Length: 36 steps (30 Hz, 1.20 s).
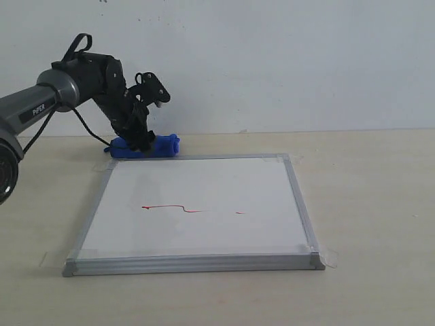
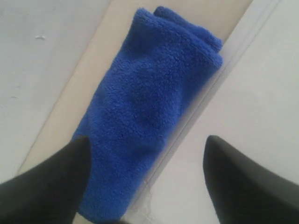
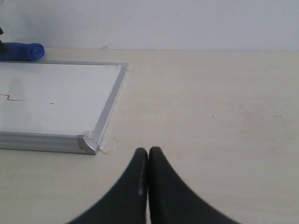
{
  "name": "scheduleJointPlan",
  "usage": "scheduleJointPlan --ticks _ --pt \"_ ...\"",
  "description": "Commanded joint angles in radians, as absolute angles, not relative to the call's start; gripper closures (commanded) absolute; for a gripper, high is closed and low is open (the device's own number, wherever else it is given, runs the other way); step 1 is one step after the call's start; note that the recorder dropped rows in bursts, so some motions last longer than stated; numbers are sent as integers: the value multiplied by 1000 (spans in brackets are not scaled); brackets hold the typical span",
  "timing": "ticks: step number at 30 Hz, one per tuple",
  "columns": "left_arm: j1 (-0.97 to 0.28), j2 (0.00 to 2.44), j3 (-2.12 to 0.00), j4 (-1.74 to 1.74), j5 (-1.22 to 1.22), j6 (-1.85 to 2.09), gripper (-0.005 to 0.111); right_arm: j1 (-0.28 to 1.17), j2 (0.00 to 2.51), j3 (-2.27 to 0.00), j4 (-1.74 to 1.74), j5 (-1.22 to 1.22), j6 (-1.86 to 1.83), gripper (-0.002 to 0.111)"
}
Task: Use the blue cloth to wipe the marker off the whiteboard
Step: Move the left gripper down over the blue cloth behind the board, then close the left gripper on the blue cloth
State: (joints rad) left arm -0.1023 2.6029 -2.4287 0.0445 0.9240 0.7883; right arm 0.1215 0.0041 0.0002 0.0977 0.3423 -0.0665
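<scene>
My left gripper's fingers still hover above the blue cloth [image 2: 145, 107] in the left wrist view, one over the whiteboard [image 2: 252, 107]. It is too early to close, so the gripper lowers first.
The blue cloth [image 1: 160, 145] [image 2: 145, 107] [image 3: 23, 50] lies rolled on the table just behind the whiteboard's [image 1: 197, 204] far left edge. My left gripper [image 1: 141, 142] [image 2: 145, 145] hangs right over it, open. One finger sits over the cloth's edge, the other over the board, and neither has closed on the fabric. The marker [image 1: 173, 207] [image 3: 14, 98] is a thin red wavy line with a short dash across the middle of the board. My right gripper [image 3: 148, 151] is shut and empty above bare table beside the whiteboard's [image 3: 56, 95] near right corner; the exterior view does not show it.
The board's silver frame [image 1: 299, 197] is taped to the pale wooden table [image 1: 374, 204] at its corners. A white wall [image 1: 272, 61] rises close behind the cloth.
</scene>
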Motion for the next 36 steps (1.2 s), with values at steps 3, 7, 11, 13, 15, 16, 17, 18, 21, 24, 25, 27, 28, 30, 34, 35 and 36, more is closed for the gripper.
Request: scheduleJointPlan --ticks 3,7,11,13,15,16,17,18,21,24,25,27,28,30,34,35,36 --pt "-105 2622 -2434 45 862 795 41 120 0 0 98 334 -67 108" --pt "-105 2633 -2434 45 839 776 41 120 0 0 98 334 -67 108" --pt "-105 2645 -2436 45 821 766 41 120 0 0 98 334 -67 108" --pt "-103 2648 -2436 48 811 756 41 120 0 0 98 334 -67 108" --pt "-103 2648 -2436 54 807 756 41 120 0 0 98 334 -67 108" --pt "-103 2648 -2436 60 802 754 41 120 0 0 98 334 -67 108" --pt "-103 2648 -2436 60 800 754 41 120 0 0 98 334 -67 108" --pt "-103 2648 -2436 61 797 754 41 120 0 0 98 334 -67 108" --pt "-103 2648 -2436 75 788 745 41 120 0 0 98 334 -67 108" --pt "-101 2655 -2436 75 784 740 41 120 0 0 98 334 -67 108" --pt "-101 2659 -2436 75 781 740 41 120 0 0 98 334 -67 108" --pt "-101 2667 -2436 75 775 740 42 120 0 0 98 334 -67 108" --pt "-101 2674 -2436 75 773 740 42 120 0 0 98 334 -67 108" --pt "-101 2683 -2436 75 765 742 43 120 0 0 98 334 -67 108" --pt "-96 2693 -2436 76 756 740 44 120 0 0 98 334 -67 108" --pt "-97 2696 -2436 76 754 740 45 120 0 0 98 334 -67 108" --pt "-93 2699 -2436 76 754 740 46 120 0 0 98 334 -67 108"
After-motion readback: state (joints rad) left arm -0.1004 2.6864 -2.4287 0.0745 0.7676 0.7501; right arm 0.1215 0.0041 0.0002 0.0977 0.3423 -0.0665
